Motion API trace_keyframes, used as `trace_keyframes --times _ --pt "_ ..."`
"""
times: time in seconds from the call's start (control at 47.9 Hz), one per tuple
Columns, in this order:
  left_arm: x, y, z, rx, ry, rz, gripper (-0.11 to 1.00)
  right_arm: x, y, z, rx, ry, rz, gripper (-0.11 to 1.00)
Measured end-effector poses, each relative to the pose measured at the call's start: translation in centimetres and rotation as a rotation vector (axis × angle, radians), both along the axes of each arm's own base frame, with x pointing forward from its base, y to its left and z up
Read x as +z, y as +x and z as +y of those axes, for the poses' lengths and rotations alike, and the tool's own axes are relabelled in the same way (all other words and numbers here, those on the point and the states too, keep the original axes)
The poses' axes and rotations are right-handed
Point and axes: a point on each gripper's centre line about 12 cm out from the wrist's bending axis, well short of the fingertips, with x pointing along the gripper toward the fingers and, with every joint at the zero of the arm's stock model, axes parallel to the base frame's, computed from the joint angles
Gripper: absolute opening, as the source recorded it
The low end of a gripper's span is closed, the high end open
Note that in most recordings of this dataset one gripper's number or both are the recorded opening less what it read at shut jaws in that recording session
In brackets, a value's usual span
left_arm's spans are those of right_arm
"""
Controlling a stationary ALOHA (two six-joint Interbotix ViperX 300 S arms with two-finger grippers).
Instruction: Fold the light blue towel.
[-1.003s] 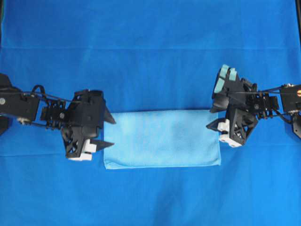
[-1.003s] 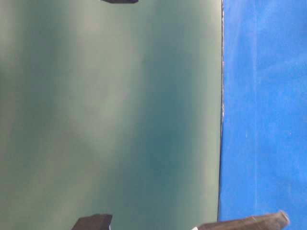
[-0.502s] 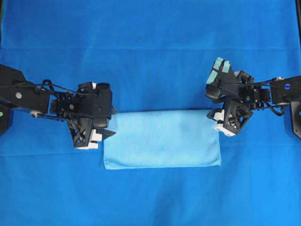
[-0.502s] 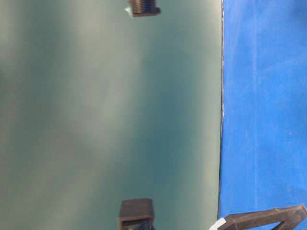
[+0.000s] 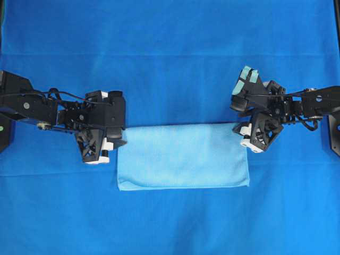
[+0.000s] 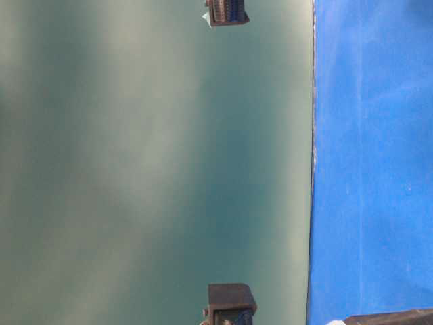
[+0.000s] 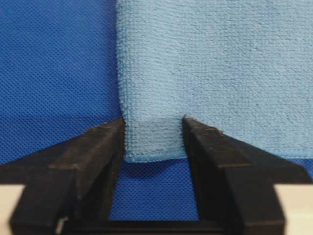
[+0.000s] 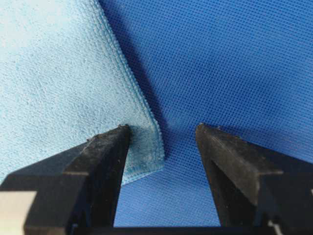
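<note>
My fingers are down around the towel's hemmed edge (image 8: 149, 115), next to blue covering (image 8: 178, 93), so it is time for my right gripper to close on the towel.
The light blue towel (image 5: 183, 156) lies flat on the table as a wide folded rectangle. My left gripper (image 5: 120, 136) is at its far left corner, pointing down. In the left wrist view the left gripper (image 7: 153, 123) is open, and the towel's corner (image 7: 154, 139) lies between the two fingers. My right gripper (image 5: 240, 125) is at the far right corner. In the right wrist view the right gripper (image 8: 163, 129) is open; the towel's corner (image 8: 146, 144) sits against the left finger (image 8: 105, 156), with bare covering up to the other finger.
The deep royal-blue table covering (image 5: 170, 53) spans the whole table. The table-level view is turned sideways: a green wall (image 6: 135, 162), the covering's edge (image 6: 372, 162), and small parts of both arms at the top (image 6: 225, 12) and bottom (image 6: 230, 305).
Both grippers have moved in over the towel's far corners and tipped downward. The left went toward the far left corner, the right shifted left onto the far right corner. The towel has not moved.
</note>
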Motion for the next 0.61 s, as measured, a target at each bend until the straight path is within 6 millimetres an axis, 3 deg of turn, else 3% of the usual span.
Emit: trace_keyframes --times 0.104,0.251,0.293,0.606 --pt "-0.07 -0.04 0.00 0.010 -0.007 0.005 0.31 -0.09 -0.01 -0.04 -0.003 0.001 0.003 0.50" --pt "-0.16 -0.15 -0.05 0.008 -0.007 0.017 0.08 -0.21 -0.02 0.17 0.011 -0.003 0.008 0.08" --pt "-0.20 -0.21 -0.05 0.008 -0.007 0.023 0.04 -0.21 -0.01 0.30 0.016 -0.003 0.008 0.02" --pt "-0.01 -0.19 -0.06 0.035 -0.027 0.037 0.04 -0.11 -0.08 0.63 0.018 0.002 0.012 0.02"
